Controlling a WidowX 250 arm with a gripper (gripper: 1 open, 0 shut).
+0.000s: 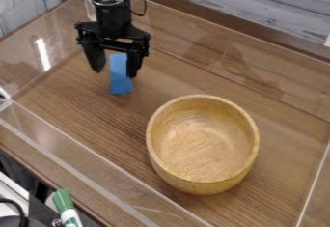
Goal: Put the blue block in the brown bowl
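The blue block has to go in the brown bowl (203,143). I will next grab the blue block by its upper part (120,64) with my gripper.
The blue block (120,75) stands on the wooden table, left of centre. My gripper (115,63) points straight down over it, open, with one black finger on each side of the block's upper part. The fingers straddle the block without visibly pressing on it, and the block's top is partly hidden behind them. The brown bowl (203,143), wide, light wood and empty, sits on the table to the lower right of the block, well apart from the gripper.
Clear plastic walls (77,173) ring the table, with a low front edge running diagonally at the lower left. A green-capped marker (61,208) lies outside that wall in the bottom left corner. A pale plank wall rises behind the table.
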